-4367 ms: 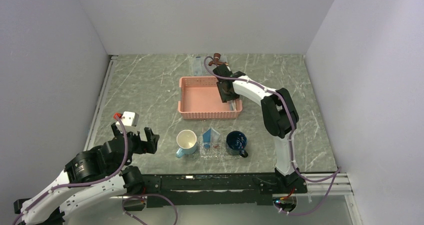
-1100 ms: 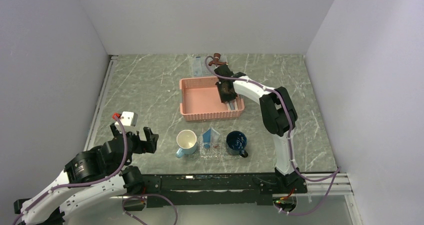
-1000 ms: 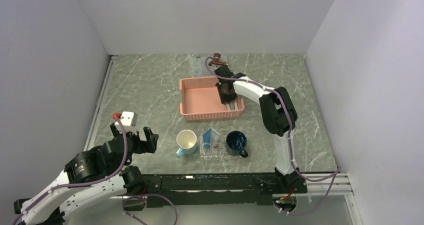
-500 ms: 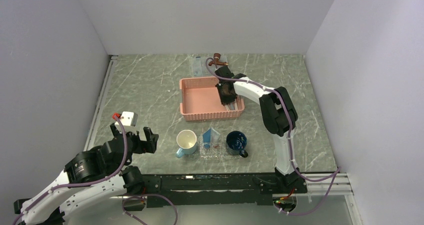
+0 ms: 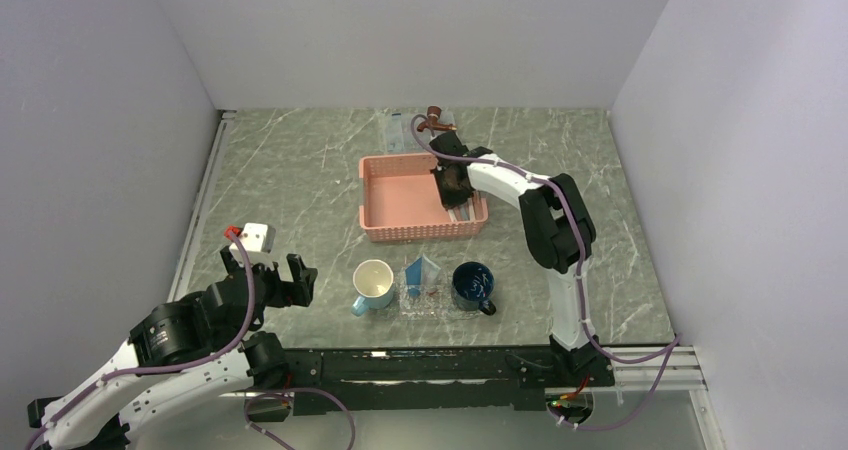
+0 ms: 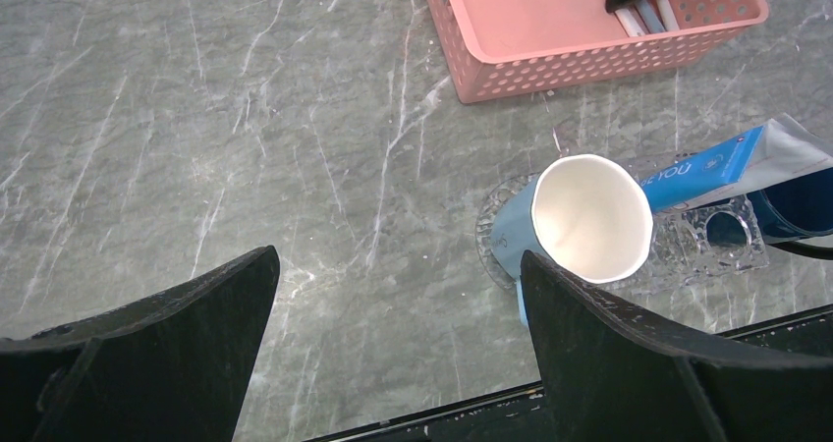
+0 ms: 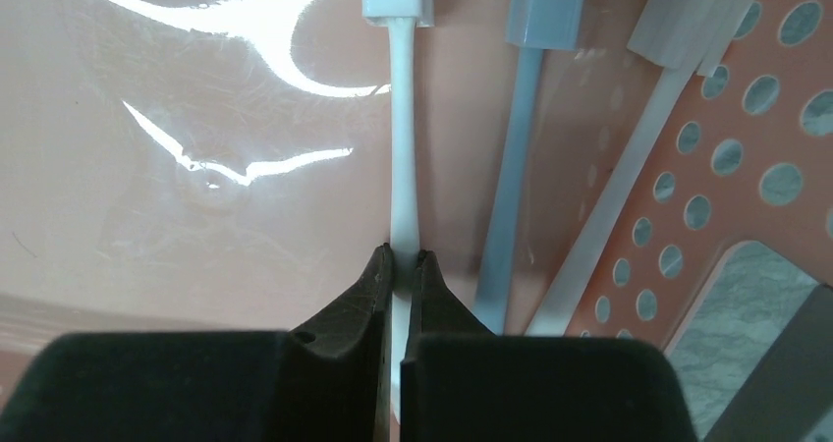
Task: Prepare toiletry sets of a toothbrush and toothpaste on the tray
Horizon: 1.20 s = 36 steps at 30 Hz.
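The white toothbrush would come up out of the pink basket if I lifted my right gripper now, because both fingers meet around the toothbrush's thin handle.
Inside the pink basket my right gripper is shut on the thin handle of a white toothbrush, which lies flat on the basket floor. Two more toothbrushes lie beside it by the perforated wall. From above, the right gripper sits at the basket's right end. The small clear tray stands near the front edge with a light-blue toothpaste tube leaning in it; the left wrist view shows this toothpaste and tray too. My left gripper hangs open over bare table, left of the cups.
A pale cup stands left of the tray and a dark blue mug right of it. The pink basket fills mid-table. A larger clear tray lies near the back wall. Side walls close in the table.
The right jaws have closed onto the white toothbrush handle in the basket. The right arm has barely shifted, and the left arm is still.
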Available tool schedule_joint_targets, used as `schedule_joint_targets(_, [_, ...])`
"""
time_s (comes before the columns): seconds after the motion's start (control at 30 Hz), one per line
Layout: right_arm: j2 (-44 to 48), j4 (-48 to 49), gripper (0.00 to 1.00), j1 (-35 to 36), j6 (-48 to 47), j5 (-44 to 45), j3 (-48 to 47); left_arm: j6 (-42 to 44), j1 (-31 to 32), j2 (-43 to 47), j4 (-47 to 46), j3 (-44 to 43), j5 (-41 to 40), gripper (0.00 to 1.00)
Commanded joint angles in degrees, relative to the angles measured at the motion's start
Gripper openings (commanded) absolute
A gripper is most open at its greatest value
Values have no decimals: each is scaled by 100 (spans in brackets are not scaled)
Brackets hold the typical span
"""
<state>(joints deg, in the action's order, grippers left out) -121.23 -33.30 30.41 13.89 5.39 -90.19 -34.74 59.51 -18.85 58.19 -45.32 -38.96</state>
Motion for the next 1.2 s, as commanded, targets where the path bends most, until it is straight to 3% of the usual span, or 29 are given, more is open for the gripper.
schedule_joint_targets(0.0, [529,238,0,-5,-21,-42,-15,-37,26,41,-36,-99,-109,99])
schedule_joint_targets(0.63, [2885,1958,0,149,-176,-276,1109,72,22,6,-361,-212,51,99])
schedule_joint_targets(0.97, [4245,2340,0,478,230,-781,1361,328,24,-502,-1180,-745,880,99])
schedule_joint_targets(1.17, [4752,2618,0,1114,662,-789,1462,357,26,-964,-1814,-1078,1507,99])
